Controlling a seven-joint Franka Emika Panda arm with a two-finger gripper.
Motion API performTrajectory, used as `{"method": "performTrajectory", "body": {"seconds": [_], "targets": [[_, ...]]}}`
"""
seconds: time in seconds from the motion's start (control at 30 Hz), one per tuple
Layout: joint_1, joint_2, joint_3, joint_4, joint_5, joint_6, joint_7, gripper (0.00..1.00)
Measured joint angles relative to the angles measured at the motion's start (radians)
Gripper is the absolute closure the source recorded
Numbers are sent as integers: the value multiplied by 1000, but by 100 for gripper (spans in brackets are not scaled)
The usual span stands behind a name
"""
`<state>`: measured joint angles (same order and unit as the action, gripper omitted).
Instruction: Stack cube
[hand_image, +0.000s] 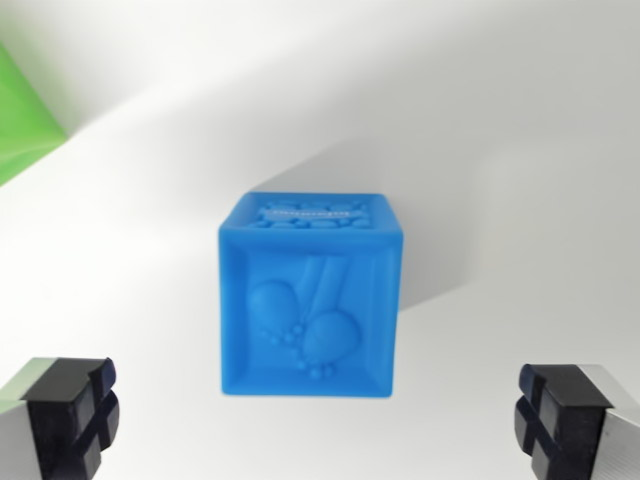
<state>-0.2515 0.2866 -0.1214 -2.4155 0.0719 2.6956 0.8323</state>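
Note:
My gripper needs to take hold of the blue cube (310, 305) by its opposite sides next, so that it can stack it on the green cube (22, 115).
A blue cube (310, 305) with embossed shapes on its faces rests on the white surface in the middle of the wrist view. My gripper (318, 420) is open, one black finger pad (75, 410) at the lower left and the other pad (560, 415) at the lower right. The cube lies between the two fingers and a little ahead of their tips, touching neither. A corner of a green cube (22, 115) shows at the wrist view's left edge, mostly cut off by the frame.
The white tabletop (500, 150) spreads around the blue cube, with a soft shadow behind and right of it.

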Motion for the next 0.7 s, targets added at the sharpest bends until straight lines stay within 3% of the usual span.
{"method": "performTrajectory", "body": {"seconds": [0.4, 0.7], "targets": [[-19, 137, 29, 21, 33, 113, -23, 0], [-36, 201, 48, 38, 37, 159, -28, 0]]}}
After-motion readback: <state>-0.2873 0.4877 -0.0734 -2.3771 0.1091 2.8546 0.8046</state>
